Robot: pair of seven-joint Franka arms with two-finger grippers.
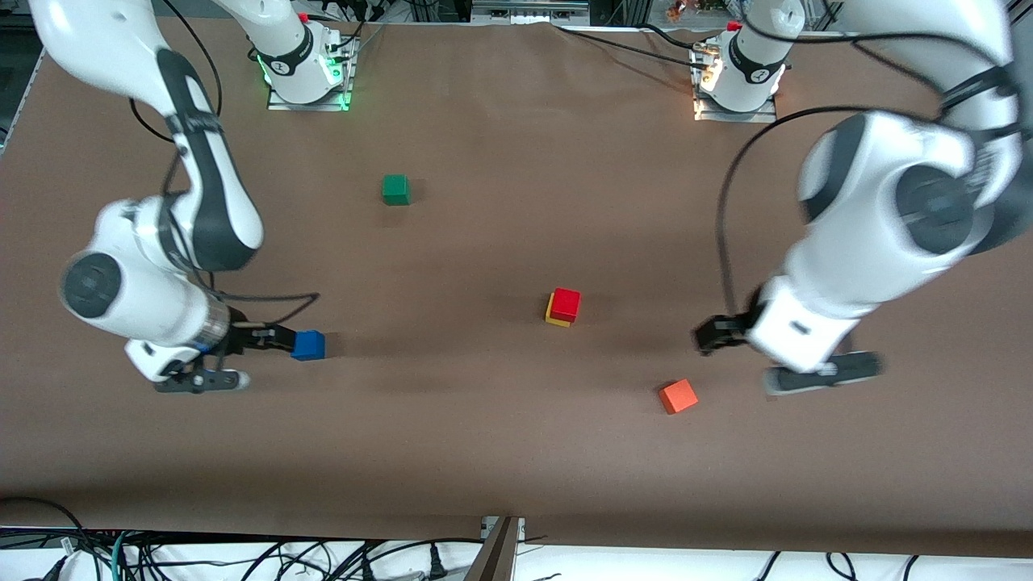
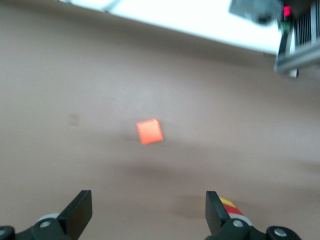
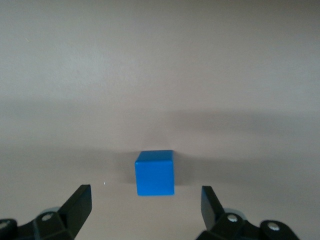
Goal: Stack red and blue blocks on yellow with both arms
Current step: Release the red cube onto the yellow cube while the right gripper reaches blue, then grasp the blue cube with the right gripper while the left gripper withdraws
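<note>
The robot's right gripper should next grab the blue block (image 1: 308, 345) by two opposite sides, so that it can stack the block on the red and yellow blocks.
The red block (image 1: 566, 303) sits on the yellow cube (image 1: 554, 320) at the middle of the table. The stack also shows beside one finger in the left wrist view (image 2: 230, 205). The blue block (image 1: 308, 345) lies on the table toward the right arm's end. My right gripper (image 1: 281, 339) is low beside it, open and empty. In the right wrist view the blue block (image 3: 155, 172) lies just ahead of the open right gripper (image 3: 147, 207), not between the fingers. My left gripper (image 1: 710, 334) is open and empty over the table beside the stack, and also shows in its own view (image 2: 149, 215).
An orange cube (image 1: 678, 396) lies nearer to the front camera than the stack, close to the left gripper; it also shows in the left wrist view (image 2: 149, 131). A green cube (image 1: 395, 190) lies nearer to the robots' bases.
</note>
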